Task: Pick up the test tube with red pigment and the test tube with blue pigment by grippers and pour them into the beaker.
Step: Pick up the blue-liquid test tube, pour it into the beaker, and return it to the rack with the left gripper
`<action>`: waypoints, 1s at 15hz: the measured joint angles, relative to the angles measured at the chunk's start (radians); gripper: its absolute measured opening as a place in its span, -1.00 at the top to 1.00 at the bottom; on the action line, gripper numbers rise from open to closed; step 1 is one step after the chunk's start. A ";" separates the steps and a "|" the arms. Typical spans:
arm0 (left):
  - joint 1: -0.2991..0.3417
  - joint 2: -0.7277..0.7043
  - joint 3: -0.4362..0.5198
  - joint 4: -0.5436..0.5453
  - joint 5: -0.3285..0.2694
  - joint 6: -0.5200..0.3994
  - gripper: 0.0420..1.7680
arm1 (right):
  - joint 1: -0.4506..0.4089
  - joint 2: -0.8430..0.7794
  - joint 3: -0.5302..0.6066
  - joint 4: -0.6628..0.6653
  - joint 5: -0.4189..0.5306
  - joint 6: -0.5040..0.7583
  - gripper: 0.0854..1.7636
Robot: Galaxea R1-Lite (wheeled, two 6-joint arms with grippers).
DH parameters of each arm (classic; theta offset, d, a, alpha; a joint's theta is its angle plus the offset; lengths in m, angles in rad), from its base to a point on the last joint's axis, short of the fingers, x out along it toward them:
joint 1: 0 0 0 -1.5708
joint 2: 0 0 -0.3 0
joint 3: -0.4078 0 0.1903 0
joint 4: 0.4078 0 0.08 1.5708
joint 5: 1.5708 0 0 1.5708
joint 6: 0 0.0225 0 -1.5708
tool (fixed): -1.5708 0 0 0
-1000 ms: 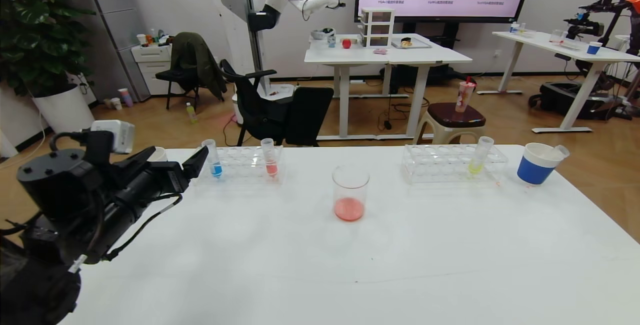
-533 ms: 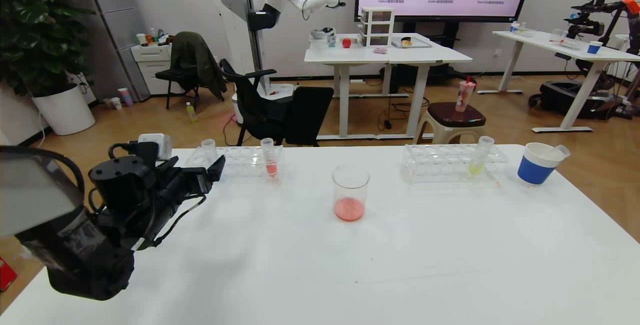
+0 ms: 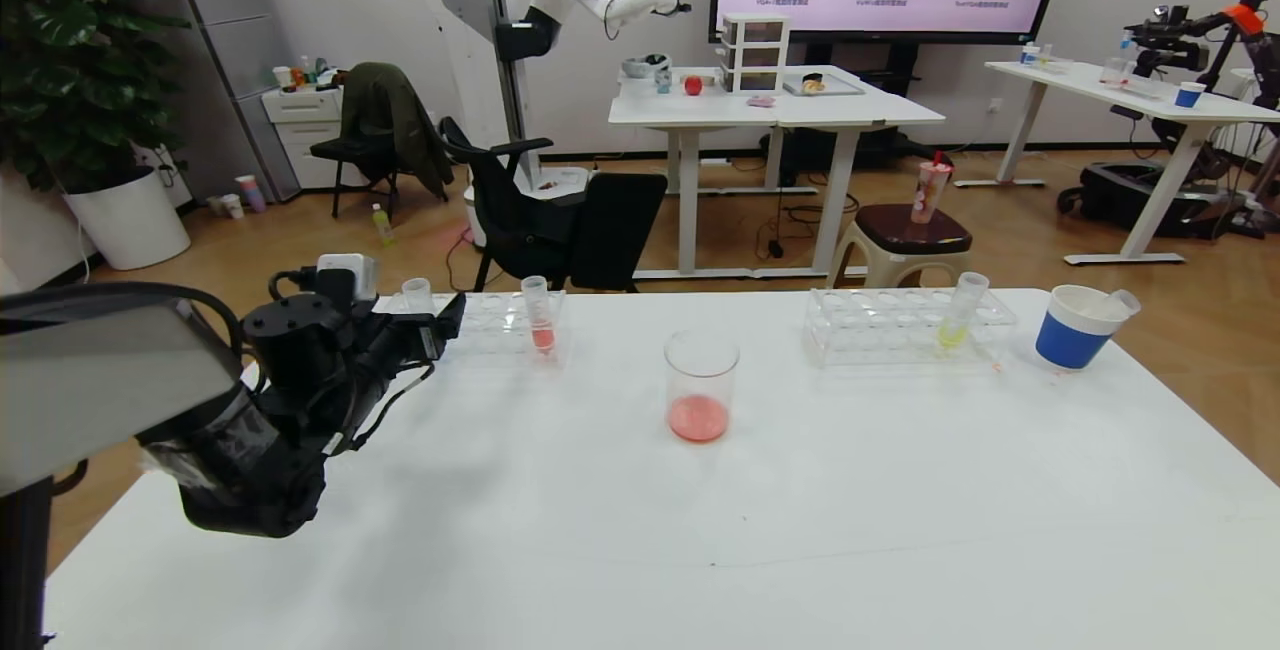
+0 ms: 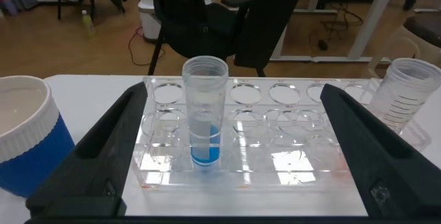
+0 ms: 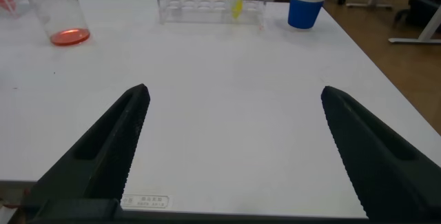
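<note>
My left gripper's fingers stop short of the blue-pigment tube (image 4: pixel 205 114) in the clear rack (image 4: pixel 289 172), so the gripper should move about 4 cm outward toward the tube and about 2 cm down before it closes on it.
The test tube with blue pigment (image 4: pixel 204 114) stands upright in the left clear rack (image 4: pixel 289 172). In the head view only its rim (image 3: pixel 416 291) shows above my left gripper (image 3: pixel 432 322). That gripper (image 4: pixel 234 94) is open, one finger on each side of the tube and just short of it. A tube with pinkish-red liquid (image 3: pixel 538 316) stands in the same rack. The beaker (image 3: pixel 701 385) stands mid-table with red liquid in its bottom. My right gripper (image 5: pixel 234 92) is open and empty over the near right of the table, out of the head view.
A second clear rack (image 3: pixel 880 330) at the back right holds a yellow-green tube (image 3: pixel 960 311). A blue-banded paper cup (image 3: pixel 1073 327) beside it has a clear tube rim (image 3: pixel 1124 302) sticking out. Another blue-banded cup (image 4: pixel 27 141) stands close to the left rack.
My left arm has moved forward and to the right up to the left rack. Its open fingers now flank the blue tube and hide the blue liquid in the head view.
</note>
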 joint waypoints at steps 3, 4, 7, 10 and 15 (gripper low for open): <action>0.004 0.049 -0.061 0.003 0.001 0.008 -0.98 | 0.000 0.000 0.000 0.000 0.000 0.000 -0.97; 0.007 0.061 -0.075 0.004 0.002 0.007 -0.98 | 0.000 0.000 0.000 0.000 0.000 0.000 -0.97; 0.020 0.085 -0.106 0.004 0.002 0.007 -0.98 | 0.000 0.000 0.000 0.000 0.000 0.000 -0.97; 0.026 0.099 -0.119 0.004 0.003 0.008 -0.98 | 0.000 0.000 0.000 0.000 0.000 0.000 -0.97; 0.023 0.112 -0.148 0.004 0.003 0.007 -0.98 | 0.000 0.000 0.000 0.000 0.000 0.000 -0.97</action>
